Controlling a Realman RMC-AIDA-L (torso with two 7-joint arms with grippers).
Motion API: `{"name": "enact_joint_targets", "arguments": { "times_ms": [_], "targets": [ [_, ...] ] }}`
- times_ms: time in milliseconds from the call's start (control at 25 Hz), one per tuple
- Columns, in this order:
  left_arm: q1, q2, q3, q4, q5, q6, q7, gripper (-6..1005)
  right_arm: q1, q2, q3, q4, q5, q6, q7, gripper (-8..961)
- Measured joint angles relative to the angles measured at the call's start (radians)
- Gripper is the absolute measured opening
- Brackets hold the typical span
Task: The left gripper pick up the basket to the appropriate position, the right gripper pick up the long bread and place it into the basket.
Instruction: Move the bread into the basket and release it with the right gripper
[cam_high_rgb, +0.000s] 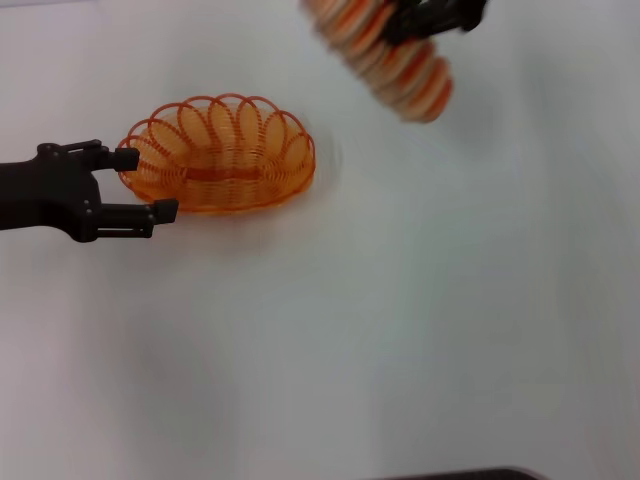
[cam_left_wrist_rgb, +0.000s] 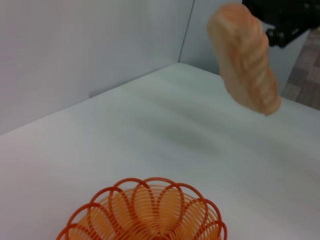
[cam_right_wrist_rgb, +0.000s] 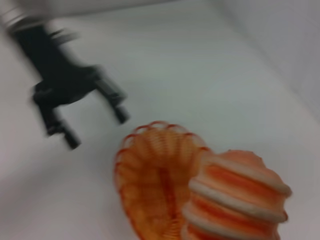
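Observation:
My right gripper is holding the long bread (cam_high_rgb: 390, 58) and should lower it about 7 cm and move it about 4 cm across, toward the basket (cam_high_rgb: 218, 152), before letting go. The bread hangs above and beside the orange wire basket in the head view.
The orange wire basket (cam_high_rgb: 218, 152) sits on the white table, left of centre. My left gripper (cam_high_rgb: 148, 184) is open at the basket's left end, one finger on each side of the rim's end and a little apart from it. My right gripper (cam_high_rgb: 408, 28) at the far top edge is shut on the long bread (cam_high_rgb: 390, 58), a striped orange and cream loaf held in the air, up and to the right of the basket. The left wrist view shows the basket (cam_left_wrist_rgb: 150, 212), the bread (cam_left_wrist_rgb: 245, 60) and the right gripper (cam_left_wrist_rgb: 282, 20). The right wrist view shows the bread (cam_right_wrist_rgb: 235, 200), the basket (cam_right_wrist_rgb: 155, 175) and the left gripper (cam_right_wrist_rgb: 97, 131).
The white table (cam_high_rgb: 400, 320) spreads in front and to the right of the basket. Pale walls (cam_left_wrist_rgb: 90, 45) meet in a corner behind the table in the left wrist view. A dark edge (cam_high_rgb: 460, 474) shows at the bottom of the head view.

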Motion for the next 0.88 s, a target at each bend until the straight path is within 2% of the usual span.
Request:
{"name": "enact_joint_targets", "arguments": {
  "times_ms": [160,560,680,880],
  "targets": [
    [0.018,-0.004,-0.011,0.017,0.000,0.016,-0.005,900,0.052,0.051,-0.092,0.008,-0.007,0.047,-0.073,170],
    [0.052,-0.012,-0.012,0.019,0.000,0.032,-0.010,900,0.158,0.159,-0.257,0.101,-0.074,0.255,-0.193,213],
    [0.058,-0.013,-0.022,0.019,0.000,0.047,-0.011,900,0.182,0.169,-0.303,0.161,-0.067,0.323,-0.209,225],
    [0.066,-0.014,-0.036,0.019,0.000,0.050,-0.012,900,0.224,0.171,-0.315,0.262,-0.032,0.396,-0.251,247]
  ]
}}
